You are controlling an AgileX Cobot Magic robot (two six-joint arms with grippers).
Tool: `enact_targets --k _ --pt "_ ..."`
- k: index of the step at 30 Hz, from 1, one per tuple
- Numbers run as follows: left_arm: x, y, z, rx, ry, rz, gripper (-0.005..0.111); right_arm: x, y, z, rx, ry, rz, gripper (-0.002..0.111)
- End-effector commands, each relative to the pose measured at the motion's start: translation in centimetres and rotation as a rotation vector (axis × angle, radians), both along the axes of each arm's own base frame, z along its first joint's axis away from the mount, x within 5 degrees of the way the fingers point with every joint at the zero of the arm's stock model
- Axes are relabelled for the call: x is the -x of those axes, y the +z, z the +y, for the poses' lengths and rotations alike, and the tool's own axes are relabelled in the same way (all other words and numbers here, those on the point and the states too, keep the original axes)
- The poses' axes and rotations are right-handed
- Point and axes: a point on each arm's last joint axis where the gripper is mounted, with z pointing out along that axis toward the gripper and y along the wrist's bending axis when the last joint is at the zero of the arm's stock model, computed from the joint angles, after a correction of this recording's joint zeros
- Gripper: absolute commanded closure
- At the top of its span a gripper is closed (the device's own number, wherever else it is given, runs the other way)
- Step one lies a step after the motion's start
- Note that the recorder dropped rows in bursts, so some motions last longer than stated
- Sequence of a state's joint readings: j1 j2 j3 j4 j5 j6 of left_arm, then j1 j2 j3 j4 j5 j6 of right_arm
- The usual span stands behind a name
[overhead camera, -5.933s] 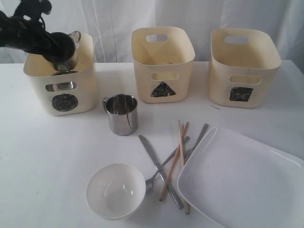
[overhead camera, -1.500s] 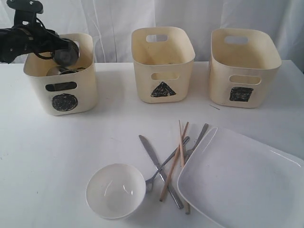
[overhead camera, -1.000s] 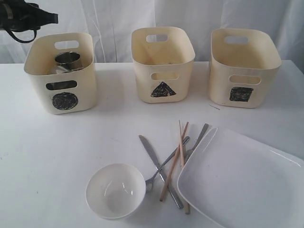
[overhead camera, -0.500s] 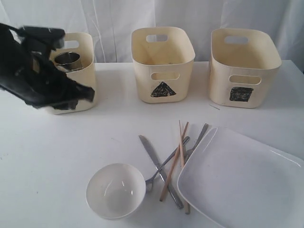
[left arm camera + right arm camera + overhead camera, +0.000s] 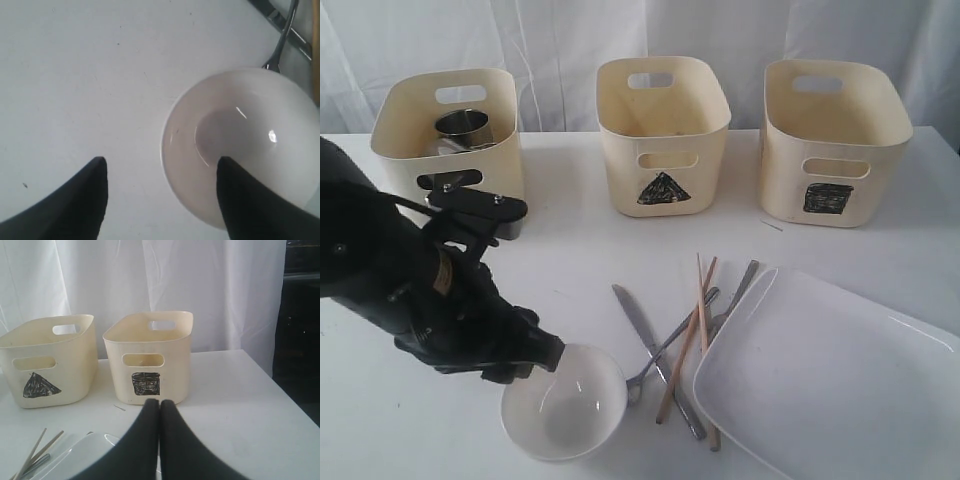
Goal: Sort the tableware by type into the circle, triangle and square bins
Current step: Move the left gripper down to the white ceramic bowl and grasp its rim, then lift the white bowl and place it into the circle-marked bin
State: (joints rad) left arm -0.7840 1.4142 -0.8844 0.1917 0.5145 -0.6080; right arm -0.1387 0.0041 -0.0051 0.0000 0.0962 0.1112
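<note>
The white bowl (image 5: 565, 405) belongs in the circle bin. My left gripper should grab it by its rim (image 5: 506, 400) next.
A white bowl (image 5: 565, 405) (image 5: 250, 145) sits near the table's front. My left gripper (image 5: 545, 355) (image 5: 161, 160) is open and low over the bowl's rim, with one finger (image 5: 235, 195) above the inside and the other over the table outside it. A steel mug (image 5: 463, 125) stands in the circle bin (image 5: 390, 125), whose mark my arm hides. A knife (image 5: 642, 325), a spoon, a fork (image 5: 670, 345) and chopsticks (image 5: 688, 335) lie crossed beside the large white plate (image 5: 830, 385). My right gripper (image 5: 160, 402) is shut on nothing and faces the square bin (image 5: 150, 355).
The triangle bin (image 5: 663, 140) (image 5: 47, 360) stands at back centre and the square bin (image 5: 833, 140) at back right. A spoon's head (image 5: 282, 40) lies just past the bowl. The plate (image 5: 75, 460) overhangs the front right of the table.
My left arm swung from above the circle bin down and forward to the white bowl, and its jaws opened wider. The steel mug stays in the circle bin. The right gripper has not moved.
</note>
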Motion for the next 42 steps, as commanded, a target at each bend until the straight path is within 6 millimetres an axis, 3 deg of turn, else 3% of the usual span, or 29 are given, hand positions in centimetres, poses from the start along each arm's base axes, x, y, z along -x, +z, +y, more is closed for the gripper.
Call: enact_targets --k 1,7,29,34,40,42 --pt "0.5 -0.7 0.1 0.025 -0.003 -0.005 0.04 0.0 0.0 0.0 0.004 0.002 -0.012 0.108" --pt "0.5 -1.8 -0.1 0.067 -0.002 -0.025 0.04 0.0 0.0 0.0 0.004 0.002 -0.012 0.108" --pt "-0.7 -7.2 -1.4 -0.024 0.014 0.091 0.042 0.0 0.0 0.0 0.004 0.002 -0.012 0.108" --pt "-0.7 -7.4 -1.4 -0.022 0.022 0.1 0.059 0.0 0.0 0.0 0.004 0.002 -0.012 0.108" --pt "-0.5 -7.3 -1.3 -0.035 0.024 0.113 0.103 0.0 0.0 0.0 0.004 0.002 -0.012 0.108" --pt "-0.4 -7.1 -1.1 -0.045 0.018 0.112 0.107 0.0 0.0 0.0 0.004 0.002 -0.012 0.108"
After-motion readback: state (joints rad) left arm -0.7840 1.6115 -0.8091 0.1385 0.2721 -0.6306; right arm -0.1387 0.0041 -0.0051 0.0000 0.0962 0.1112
